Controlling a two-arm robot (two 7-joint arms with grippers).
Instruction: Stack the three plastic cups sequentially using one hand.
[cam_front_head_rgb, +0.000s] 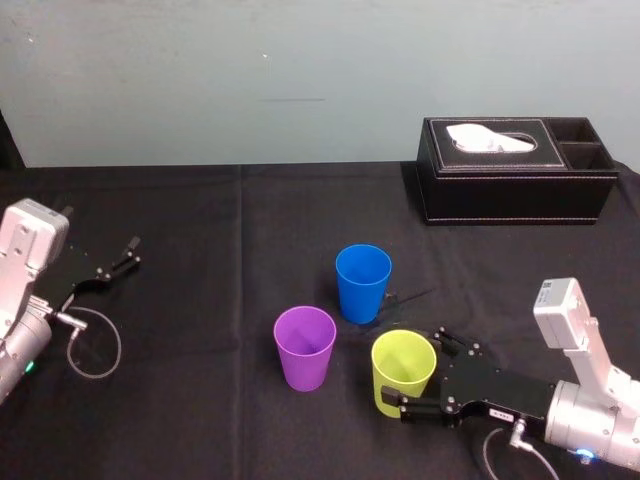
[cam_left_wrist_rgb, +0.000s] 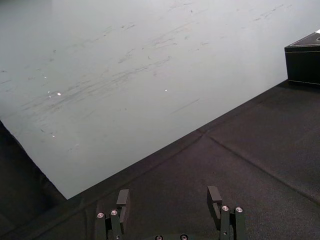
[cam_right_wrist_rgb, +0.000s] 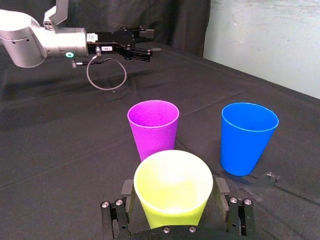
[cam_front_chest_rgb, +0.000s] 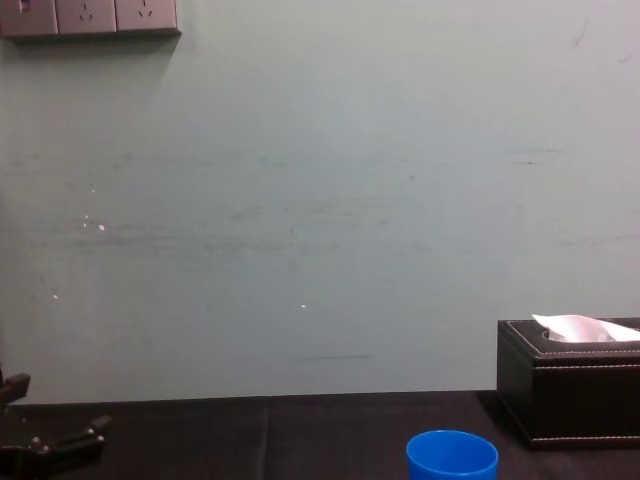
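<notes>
Next, my right gripper picks up the yellow-green cup by its outer side (cam_right_wrist_rgb: 172, 216) to stack it into the blue cup (cam_right_wrist_rgb: 248, 137).
Three plastic cups stand upright in a loose cluster on the black cloth. The blue cup (cam_front_head_rgb: 362, 285) (cam_right_wrist_rgb: 247, 137) (cam_front_chest_rgb: 452, 457) is farthest from me, the purple cup (cam_front_head_rgb: 304, 348) (cam_right_wrist_rgb: 152, 127) is to the left and nearer. The yellow-green cup (cam_front_head_rgb: 400, 388) (cam_right_wrist_rgb: 172, 190) is nearest, on the right. My right gripper (cam_front_head_rgb: 415, 368) (cam_right_wrist_rgb: 174, 192) is open, one finger on each side of the yellow-green cup, low at table height. Off at the table's left my left gripper (cam_front_head_rgb: 125, 257) (cam_left_wrist_rgb: 168, 200) (cam_right_wrist_rgb: 145, 42) is open with nothing between its fingers.
A black tissue box (cam_front_head_rgb: 515, 185) (cam_front_chest_rgb: 570, 395) (cam_left_wrist_rgb: 304, 65) sits at the back right, by the pale wall. A cable loop (cam_front_head_rgb: 95, 345) lies by the left arm. Black cloth covers the whole table (cam_front_head_rgb: 200, 400).
</notes>
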